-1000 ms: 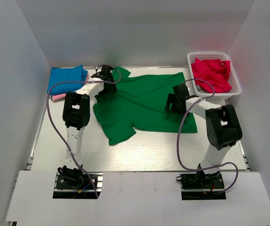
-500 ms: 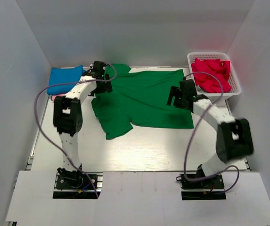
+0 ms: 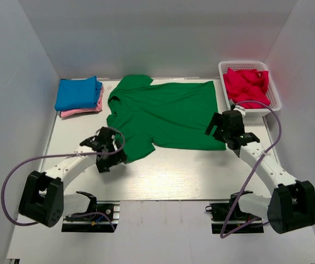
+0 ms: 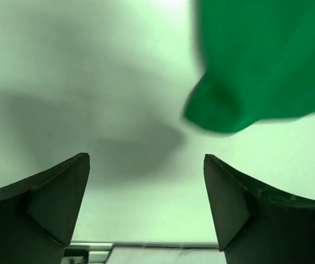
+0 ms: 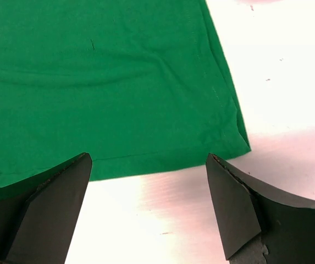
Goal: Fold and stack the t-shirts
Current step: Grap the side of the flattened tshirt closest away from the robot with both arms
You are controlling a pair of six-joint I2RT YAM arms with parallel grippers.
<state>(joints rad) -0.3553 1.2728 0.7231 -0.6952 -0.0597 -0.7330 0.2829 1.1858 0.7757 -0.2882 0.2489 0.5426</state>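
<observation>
I should next grab the dark green t-shirt (image 3: 162,113) by its near sleeve end with my left gripper, then fold that side inward over its body.
A large dark green t-shirt (image 3: 162,113) lies spread flat on the middle of the table, collar to the left. My left gripper (image 3: 112,156) hangs open by its near left sleeve; in the left wrist view that green sleeve tip (image 4: 239,104) is ahead and right of the empty left gripper (image 4: 146,212). My right gripper (image 3: 216,126) is open at the shirt's near right corner. In the right wrist view the green hem (image 5: 146,165) lies just beyond the empty right gripper (image 5: 149,212). A folded blue t-shirt (image 3: 78,92) rests on a pink one (image 3: 80,111). A red t-shirt (image 3: 246,85) fills the basket.
The white lattice basket (image 3: 275,102) stands at the far right corner. The blue and pink stack sits at the far left corner. Grey walls close in the table on three sides. Bare tabletop (image 3: 179,173) runs along the near side in front of the green shirt.
Both arms have drawn back toward the near side. The left gripper went from the collar at the far left to the near sleeve. The green shirt now lies flatter.
</observation>
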